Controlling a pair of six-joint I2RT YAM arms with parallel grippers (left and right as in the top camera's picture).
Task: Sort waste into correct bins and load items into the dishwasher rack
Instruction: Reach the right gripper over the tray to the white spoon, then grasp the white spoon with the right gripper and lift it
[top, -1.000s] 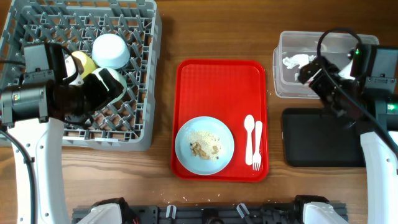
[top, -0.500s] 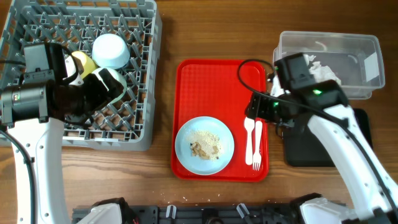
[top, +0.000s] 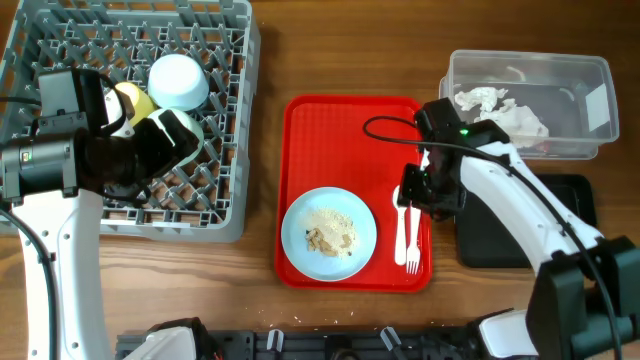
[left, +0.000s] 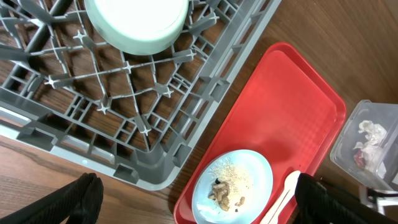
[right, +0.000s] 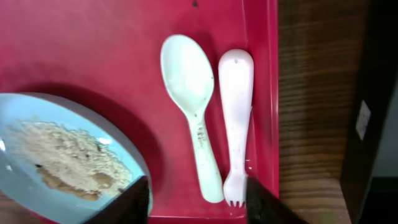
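Observation:
The white spoon needs to go into the grey dishwasher rack. My right gripper should grab it next by the handle, just below the spoon's bowl.
The grey dishwasher rack holds an upturned pale blue bowl, a yellow cup and a pale green bowl. My left gripper hangs open and empty over the rack near the green bowl. The pale blue plate with beige food scraps lies on the red tray. My right gripper is open just above the white spoon and fork, its fingers over their upper ends. Crumpled napkins lie in the clear tub.
The red serving tray sits mid-table, its right rim close beside the fork. The black tray lies right of it, partly under my right arm. Bare wood shows between rack and red tray.
My right gripper has swung left and back from over the clear tub to just above the spoon and fork on the red tray. The left arm has not moved.

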